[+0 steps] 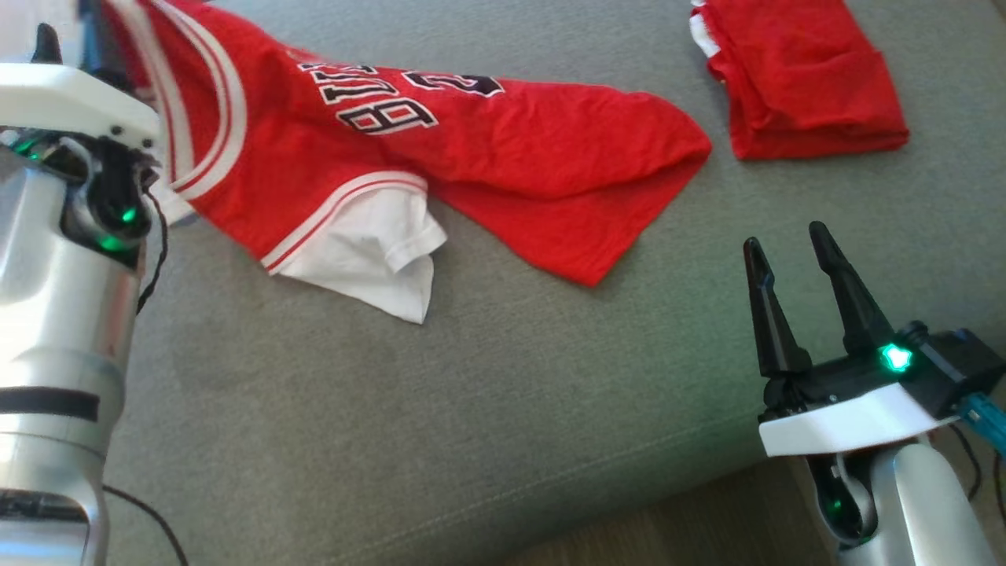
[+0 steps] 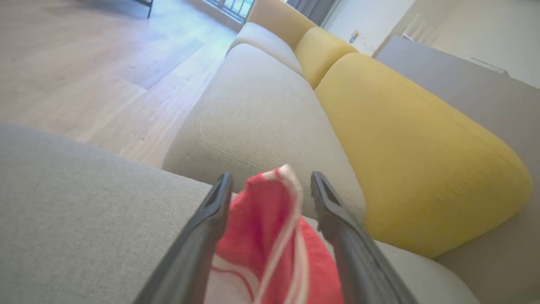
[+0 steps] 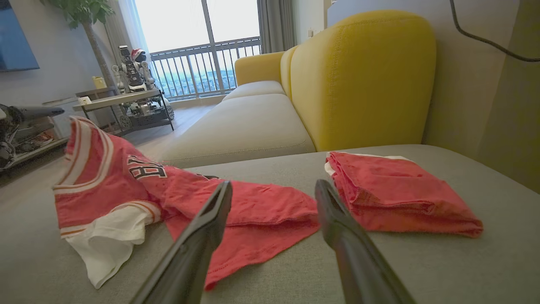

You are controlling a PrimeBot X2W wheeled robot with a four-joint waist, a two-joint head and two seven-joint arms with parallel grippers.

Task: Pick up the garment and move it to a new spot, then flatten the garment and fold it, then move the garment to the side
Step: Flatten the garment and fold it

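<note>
I will pick up the red jersey by its bottom hem corner (image 1: 591, 275) (image 3: 211, 281) with my right gripper next. Then I will lay the jersey out flat so it can be folded.
The garment (image 1: 471, 157), a red jersey with white trim, black-and-white lettering and a white sleeve, lies crumpled across the grey cushion (image 1: 471, 393). Its upper left end is raised by my left arm. In the left wrist view, my left gripper (image 2: 272, 175) has its fingers apart, with a bunch of the garment (image 2: 270, 236) standing between them. My right gripper (image 1: 784, 236) is open and empty at the lower right, short of the garment's (image 3: 236, 207) near corner.
A second red garment (image 1: 802, 79), folded, lies at the far right of the cushion. Yellow sofa backrests (image 3: 363, 76) rise behind it. A beige sofa seat (image 2: 261, 109) and wooden floor (image 2: 84, 63) lie beyond. The cushion's front edge runs near my right arm.
</note>
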